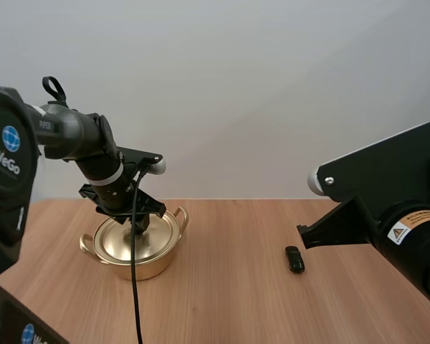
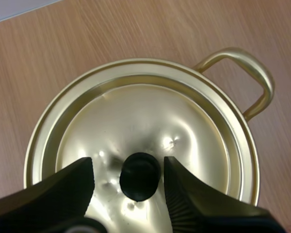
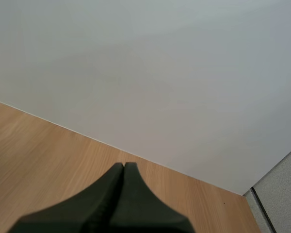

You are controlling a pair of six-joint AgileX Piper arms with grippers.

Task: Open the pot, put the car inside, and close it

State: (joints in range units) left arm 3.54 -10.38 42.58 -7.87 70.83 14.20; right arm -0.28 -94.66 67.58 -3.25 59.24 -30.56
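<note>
The gold lid is wider than the left gripper's open fingers. To open the pot, the robot's left gripper needs to grab the lid next by its narrow black knob (image 2: pixel 140 176).
A gold pot (image 1: pixel 137 247) with two loop handles stands on the wooden table, its lid (image 2: pixel 140 131) seated on it. My left gripper (image 1: pixel 139 231) hangs over the lid's centre. In the left wrist view its fingers (image 2: pixel 184 189) stand apart on either side of the lid's black knob (image 2: pixel 139 175), with a gap left on each side. My left gripper (image 2: pixel 128 165) is open. A small black toy car (image 1: pixel 294 259) lies on the table to the right of the pot. My right gripper (image 3: pixel 123 167) is shut on nothing and points at the table's far edge and the wall.
A pale wall rises right behind the wooden table (image 1: pixel 229 301). Bare wood lies between the pot and the car and along the front. My right arm's black body (image 1: pixel 387 208) hangs above the table's right side.
</note>
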